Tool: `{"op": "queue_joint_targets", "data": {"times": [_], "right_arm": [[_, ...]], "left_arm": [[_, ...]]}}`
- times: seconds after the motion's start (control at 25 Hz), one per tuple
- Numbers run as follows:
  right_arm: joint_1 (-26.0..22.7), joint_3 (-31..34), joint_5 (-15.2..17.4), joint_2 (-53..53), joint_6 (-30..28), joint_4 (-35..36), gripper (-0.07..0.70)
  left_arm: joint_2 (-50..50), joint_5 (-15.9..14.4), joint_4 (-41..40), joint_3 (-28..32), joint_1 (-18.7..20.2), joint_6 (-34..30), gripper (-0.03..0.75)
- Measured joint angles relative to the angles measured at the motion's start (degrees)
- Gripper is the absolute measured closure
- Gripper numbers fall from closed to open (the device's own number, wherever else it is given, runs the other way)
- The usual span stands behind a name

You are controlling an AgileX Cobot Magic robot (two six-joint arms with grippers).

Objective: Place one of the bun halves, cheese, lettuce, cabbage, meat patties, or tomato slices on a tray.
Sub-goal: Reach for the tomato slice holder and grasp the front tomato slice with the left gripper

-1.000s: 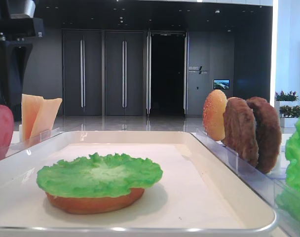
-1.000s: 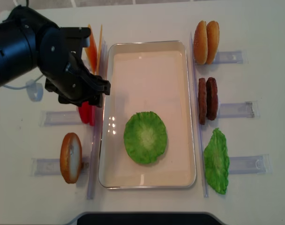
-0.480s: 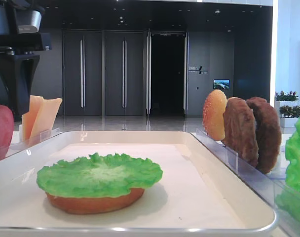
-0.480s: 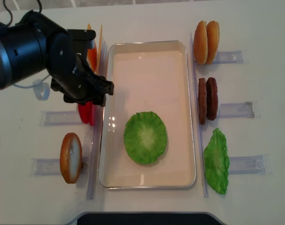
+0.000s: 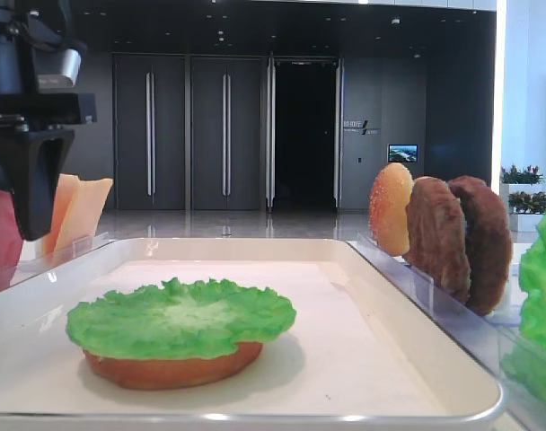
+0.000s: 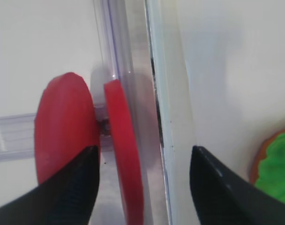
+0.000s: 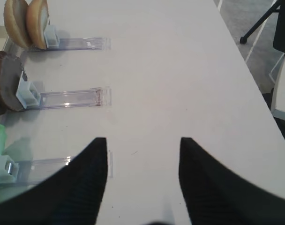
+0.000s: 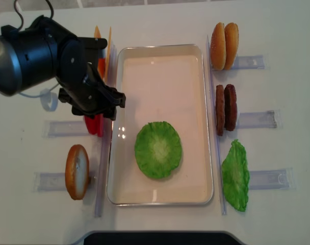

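The red tomato slice nearer the tray is a wide upright disc, so the left gripper will pick it up by its thin upper edge next.
The white tray [image 8: 160, 51] holds a green lettuce [image 8: 158, 149] leaf lying on a flat bun base [image 5: 170, 370]. Two red tomato slices [image 6: 63, 126] stand on edge in a clear rack just left of the tray. My left gripper [image 6: 143, 150] is open above them. The slice nearer the tray [image 6: 126, 154] stands between its fingers, untouched. The other slice is by the left finger. From overhead the left arm [image 8: 68, 66] hides most of the slices [image 8: 94, 125]. My right gripper [image 7: 142, 140] is open over bare table, holding nothing.
Cheese slices [image 8: 106, 51] stand behind the left arm. A bun half [image 8: 76, 171] sits front left. Right of the tray stand two bun halves [image 8: 224, 45], two meat patties [image 8: 226, 108] and a lettuce leaf [image 8: 235, 175] in clear racks [image 7: 72, 97].
The left arm has shifted right towards the tray and come lower over the tomato slices. Its jaws stayed open. Nothing on the tray moved.
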State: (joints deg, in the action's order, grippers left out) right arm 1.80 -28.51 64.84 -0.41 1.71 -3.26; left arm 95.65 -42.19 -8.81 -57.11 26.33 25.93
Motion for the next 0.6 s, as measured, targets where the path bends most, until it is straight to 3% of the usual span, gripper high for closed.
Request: {"op": "queue_joint_targets", "data": {"times": [0.4,0.6], "right_arm": [[0.0,0.0,0.0,0.0,0.0,0.0,0.266],[0.0,0.0,0.0,0.0,0.0,0.0,0.266]], "left_arm": [[0.9,0.0,-0.4,0.0,0.0,0.0,0.260],[0.9,0.0,-0.8,0.0,0.0,0.0,0.393]]}}
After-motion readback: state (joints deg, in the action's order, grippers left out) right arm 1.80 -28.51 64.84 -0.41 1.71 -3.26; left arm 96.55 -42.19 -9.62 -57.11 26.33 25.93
